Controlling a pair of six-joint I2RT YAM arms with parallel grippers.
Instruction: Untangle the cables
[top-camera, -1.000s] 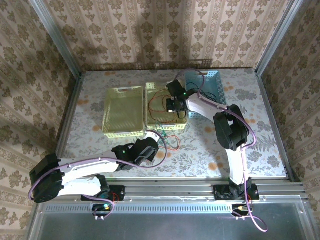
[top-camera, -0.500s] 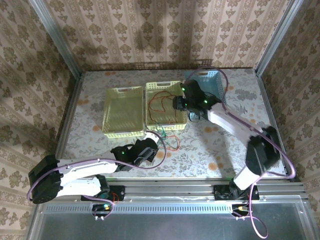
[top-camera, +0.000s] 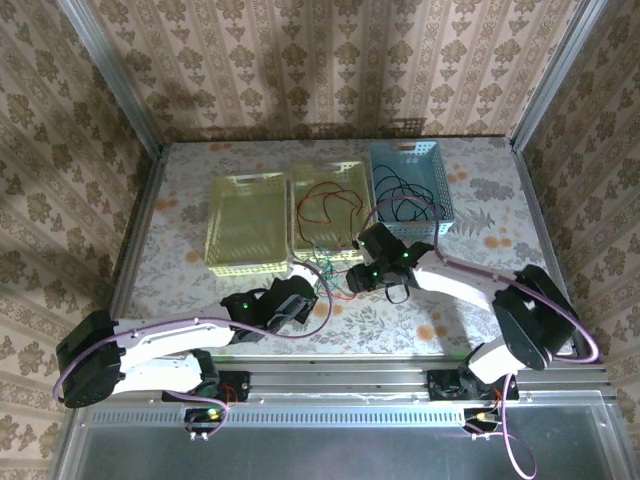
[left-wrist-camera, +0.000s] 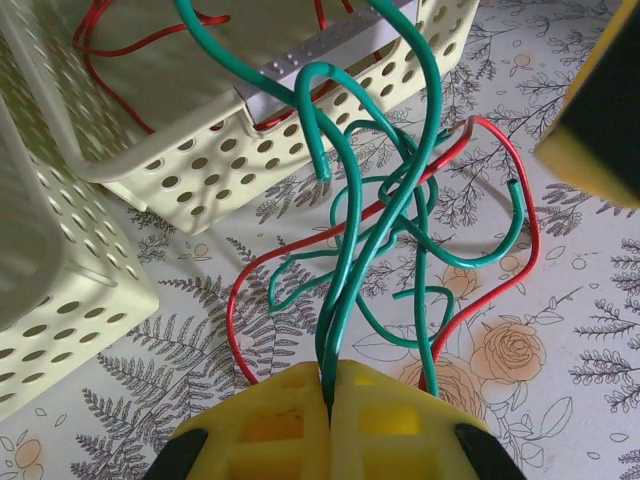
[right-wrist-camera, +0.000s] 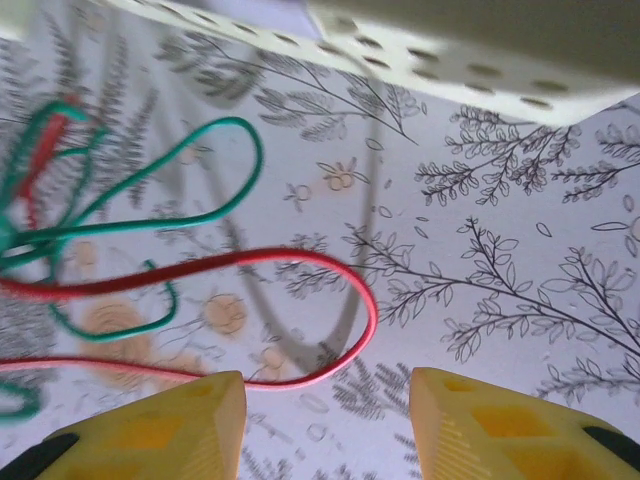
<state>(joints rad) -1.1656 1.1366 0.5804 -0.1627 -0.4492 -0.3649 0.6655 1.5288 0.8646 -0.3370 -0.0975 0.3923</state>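
Note:
I should grab the red cable with my right gripper by the loop lying clear of the green cable (top-camera: 325, 268) to pull it untangled.
A tangle of green cable (left-wrist-camera: 400, 200) and red cable (left-wrist-camera: 525, 215) lies on the table just in front of the middle yellow basket (left-wrist-camera: 190, 160). My left gripper (left-wrist-camera: 329, 385) is shut on a doubled strand of the green cable (top-camera: 325, 268). My right gripper (right-wrist-camera: 325, 420) hovers low and open just right of the tangle; a loop of the red cable (right-wrist-camera: 340, 275) lies on the table ahead of its gap, untouched. From above, the right gripper (top-camera: 352, 278) faces the left gripper (top-camera: 306, 286) across the tangle. Another red cable (top-camera: 325, 200) lies in the middle basket.
Three baskets stand in a row at the back: a yellow one (top-camera: 247, 222) on the left, the middle yellow one (top-camera: 300, 225), and a blue one (top-camera: 432, 170) holding a black cable (top-camera: 400, 190). The middle basket's front wall (right-wrist-camera: 450, 40) stands close ahead of the right gripper.
My right arm has swung from over the middle basket down to the table beside the tangle, and its jaws have opened. The left arm has kept still, gripping the green cable.

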